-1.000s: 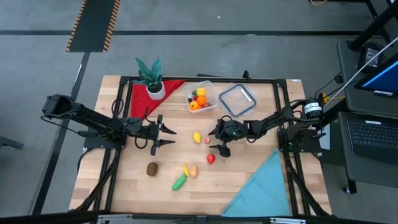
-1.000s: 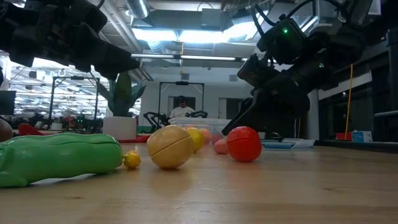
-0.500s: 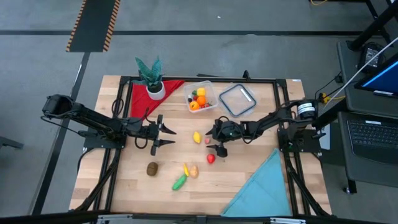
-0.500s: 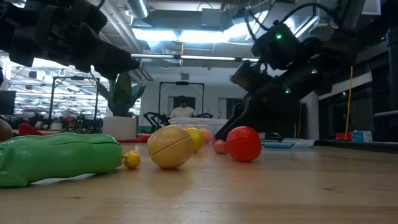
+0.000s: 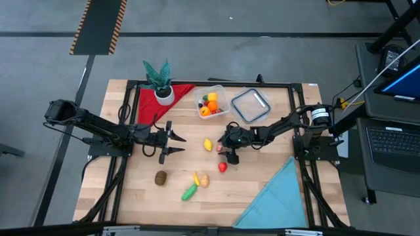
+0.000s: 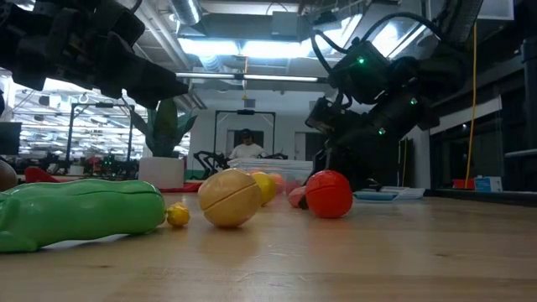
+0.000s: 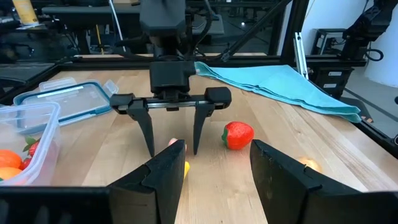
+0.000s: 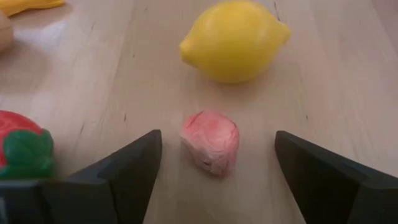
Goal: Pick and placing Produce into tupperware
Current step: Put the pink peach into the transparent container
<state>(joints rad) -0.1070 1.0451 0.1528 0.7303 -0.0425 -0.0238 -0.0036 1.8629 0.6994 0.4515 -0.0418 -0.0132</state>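
My fingers reach down on both sides of the pink piece (image 8: pixel 210 142). Closing now would catch the piece. My right gripper needs to close on the piece.
A small pink produce piece (image 8: pixel 210 142) lies on the wood just short of a yellow lemon (image 8: pixel 233 40). My right gripper (image 8: pixel 216 163) is open, low over the table, with one finger on each side of the pink piece and a gap at both. In the high view it (image 5: pixel 222 148) sits near the table's middle. A red piece with a green top (image 5: pixel 222 167) lies just nearer. The clear tupperware (image 5: pixel 211 103) holds several pieces. My left gripper (image 5: pixel 182 145) waits open, left of the lemon.
A brown piece (image 5: pixel 161 177), a green piece (image 5: pixel 189 191), a yellow one (image 5: pixel 196 178) and a tan one (image 5: pixel 205 180) lie toward the near edge. The blue-rimmed lid (image 5: pixel 250 105), potted plant (image 5: pixel 159 82), red cloth (image 5: pixel 151 105) and blue cloth (image 5: pixel 275 196) sit around them.
My right gripper has moved toward the table's left and down, tipping its fingers toward the wood, and has come to stand around the pink piece. The produce has stayed where it was.
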